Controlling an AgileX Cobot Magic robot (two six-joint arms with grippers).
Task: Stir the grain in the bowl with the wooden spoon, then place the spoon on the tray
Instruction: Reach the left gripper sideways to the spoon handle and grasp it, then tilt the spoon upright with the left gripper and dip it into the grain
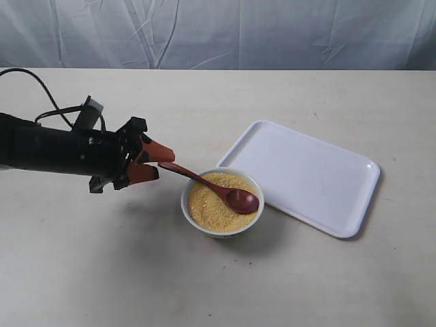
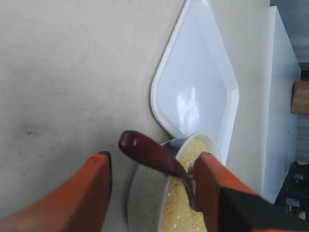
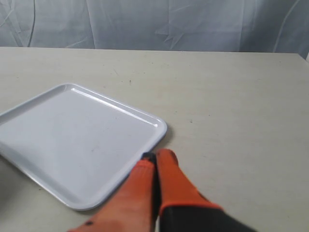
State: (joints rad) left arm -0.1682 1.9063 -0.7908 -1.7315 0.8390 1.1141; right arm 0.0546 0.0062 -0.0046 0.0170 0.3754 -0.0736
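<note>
My left gripper grabs the dark wooden spoon by its handle's tip [image 1: 166, 165] next, to stir the grain [image 1: 208, 201] in the white bowl.
The white bowl [image 1: 224, 233] holds a mound of golden grain [image 1: 208, 201]. The dark wooden spoon [image 1: 204, 181] lies with its oval end on the grain and its handle leaning over the bowl's rim toward the left. My left gripper [image 1: 162, 163] is open, its orange fingers on either side of the handle's tip. In the left wrist view the spoon [image 2: 154, 154] runs between the spread fingers of the left gripper [image 2: 153, 158] and passes close by one of them. The white tray [image 1: 306, 170] lies just right of the bowl. My right gripper [image 3: 155, 157] is shut and empty, out of the exterior view.
A grey cloth backdrop [image 1: 218, 30] hangs behind the table. A black cable [image 1: 41, 85] loops off the left arm. In the left wrist view the table's far edge and a brown box [image 2: 300, 96] show beyond the tray [image 2: 198, 87].
</note>
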